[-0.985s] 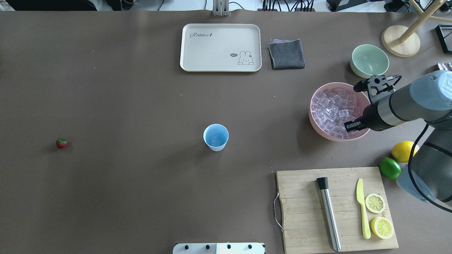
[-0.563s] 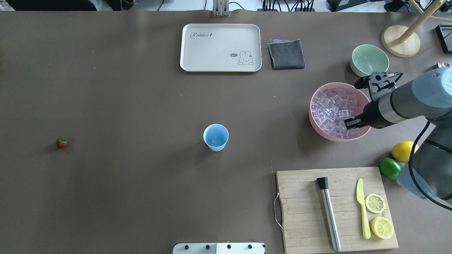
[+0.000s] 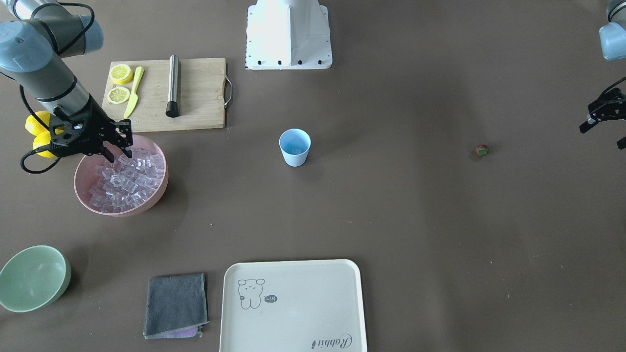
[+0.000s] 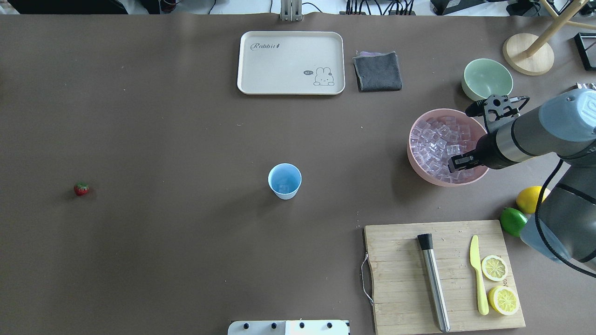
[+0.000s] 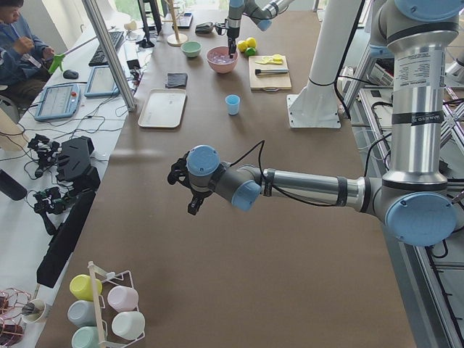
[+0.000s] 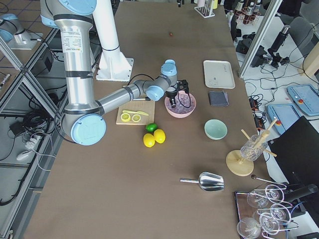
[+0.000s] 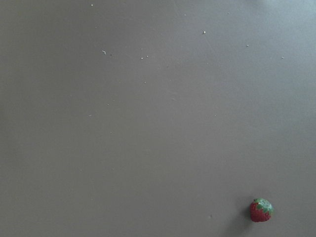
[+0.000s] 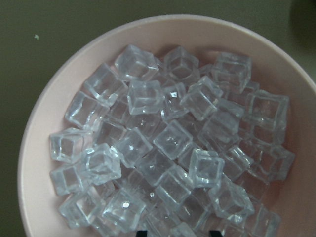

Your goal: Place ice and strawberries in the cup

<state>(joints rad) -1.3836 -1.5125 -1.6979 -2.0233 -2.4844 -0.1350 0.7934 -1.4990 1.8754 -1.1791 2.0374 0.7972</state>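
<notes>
My right gripper is going to grab a clear ice cube by its flat sides next, so that I can put ice in the cup (image 3: pixel 294 146).
The light blue cup (image 4: pixel 284 181) stands upright mid-table, also in the front view (image 3: pixel 295 146). Clear ice cubes (image 8: pixel 168 143) fill the pink bowl (image 4: pixel 419 172) at the right. My right gripper (image 4: pixel 458 162) hangs open just above the ice at the bowl's near side (image 3: pixel 117 149); its two fingertips show apart at the bottom edge of the right wrist view. The small red strawberry (image 4: pixel 81 188) lies alone at far left, also in the left wrist view (image 7: pixel 260 210). My left gripper (image 3: pixel 602 137) hovers open and empty above the table, apart from the strawberry (image 3: pixel 482 150).
A cutting board (image 4: pixel 400 270) with a metal muddler (image 4: pixel 434 284), yellow knife and lemon halves lies in front of the bowl. A lime (image 4: pixel 513 222) and lemon (image 4: pixel 531 199) sit under my right arm. A green bowl (image 4: pixel 487 79), grey cloth (image 4: pixel 377 71) and tray (image 4: pixel 291 63) line the far side.
My right gripper has shifted a little to the left, further in over the ice in the pink bowl. The cup and strawberry have not moved.
</notes>
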